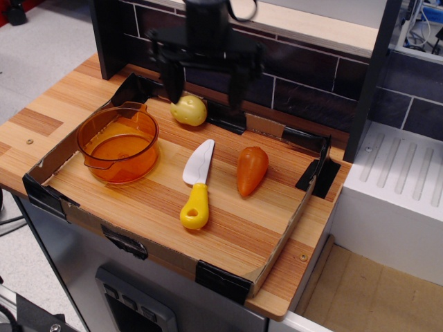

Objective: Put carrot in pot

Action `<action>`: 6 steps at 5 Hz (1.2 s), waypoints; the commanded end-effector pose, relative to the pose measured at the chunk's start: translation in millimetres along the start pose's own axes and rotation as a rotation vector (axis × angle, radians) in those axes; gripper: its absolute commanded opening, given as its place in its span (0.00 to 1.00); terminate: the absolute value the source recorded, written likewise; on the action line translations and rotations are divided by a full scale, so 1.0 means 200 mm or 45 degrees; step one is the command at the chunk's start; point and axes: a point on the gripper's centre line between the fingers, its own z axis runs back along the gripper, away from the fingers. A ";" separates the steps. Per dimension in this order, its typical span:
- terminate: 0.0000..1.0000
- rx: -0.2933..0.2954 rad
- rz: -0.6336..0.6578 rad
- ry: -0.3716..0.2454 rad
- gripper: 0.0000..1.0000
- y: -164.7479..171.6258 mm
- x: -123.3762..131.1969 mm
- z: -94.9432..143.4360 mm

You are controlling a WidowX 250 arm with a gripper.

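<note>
The carrot should go in the pot (118, 143), so my gripper will next grab the carrot around its thick orange body (252, 166).
The orange carrot (250, 169) lies on the wooden board, right of the toy knife, pointed end toward the front. The see-through orange pot (118, 143) stands at the left of the board with nothing in it. My black gripper (205, 86) hangs open above the back of the board, its two fingers (172, 79) spread wide, over the yellow potato. It is behind and left of the carrot, and right of the pot. It holds nothing.
A round yellow potato (189, 110) sits at the back. A white toy knife with a yellow handle (196, 187) lies between pot and carrot. A low cardboard rim (48, 197) with black tape borders the board. A dark tiled wall (297, 76) stands behind.
</note>
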 end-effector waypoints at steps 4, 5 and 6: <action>0.00 -0.112 -0.042 0.006 1.00 -0.24 -0.01 -0.31; 0.00 -0.072 -0.032 0.039 1.00 -0.24 -0.01 -0.36; 0.00 -0.087 -0.037 0.039 0.00 -0.24 -0.03 -0.37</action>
